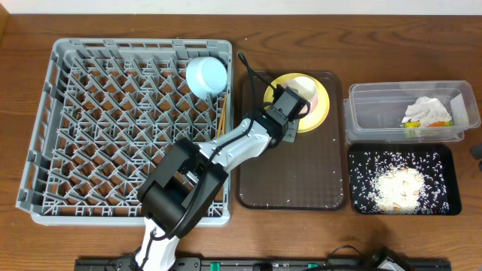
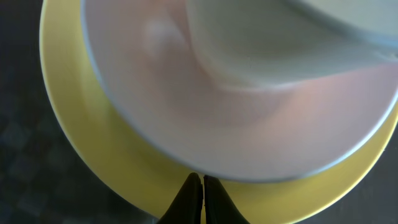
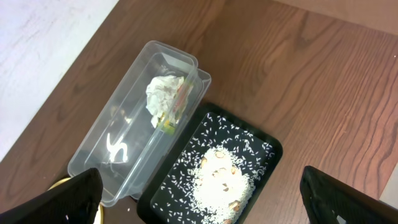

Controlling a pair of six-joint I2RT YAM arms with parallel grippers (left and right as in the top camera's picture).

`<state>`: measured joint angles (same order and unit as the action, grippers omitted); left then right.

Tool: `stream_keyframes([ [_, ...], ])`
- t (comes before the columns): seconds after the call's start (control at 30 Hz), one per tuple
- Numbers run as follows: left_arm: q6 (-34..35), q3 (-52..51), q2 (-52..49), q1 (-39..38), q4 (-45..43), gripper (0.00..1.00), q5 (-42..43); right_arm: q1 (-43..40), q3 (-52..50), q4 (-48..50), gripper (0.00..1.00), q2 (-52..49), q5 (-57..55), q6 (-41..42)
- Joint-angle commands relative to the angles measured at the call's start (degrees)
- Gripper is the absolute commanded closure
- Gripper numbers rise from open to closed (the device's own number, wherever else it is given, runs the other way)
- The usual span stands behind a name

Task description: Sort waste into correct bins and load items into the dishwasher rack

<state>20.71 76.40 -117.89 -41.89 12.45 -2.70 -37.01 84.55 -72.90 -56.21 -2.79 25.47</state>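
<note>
My left gripper needs to reopen its fingers next and lift over the bowl, then close on the cup, because its fingers are shut short of the cup.
The round yellow plate lies on the dark-brown serving tray, with a pink bowl on it and a white cup standing in the bowl. My left gripper is over the plate's left part. In the left wrist view its fingers are shut and empty, tips at the bowl's rim above the plate. The light-blue dish and chopsticks are in the grey rack. My right gripper is open above the black tray.
The clear tub holds the white tissue and the snack wrapper; both show in the right wrist view too, the tissue above the wrapper. Rice scraps lie in the black tray.
</note>
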Motion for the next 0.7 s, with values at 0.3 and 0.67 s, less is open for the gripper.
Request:
stream_keyframes([
  [0.3, -0.5, -0.2, 4.48, -0.04, 12.61, 0.92, 7.08, -0.74, -0.02, -0.26, 0.01, 0.04, 0.02, 0.63],
  [0.67, -0.55, -0.2, 15.74, -0.04, 20.98, 0.74, 7.21, -0.74, -0.02, -0.22, 0.01, 0.04, -0.02, 0.63],
])
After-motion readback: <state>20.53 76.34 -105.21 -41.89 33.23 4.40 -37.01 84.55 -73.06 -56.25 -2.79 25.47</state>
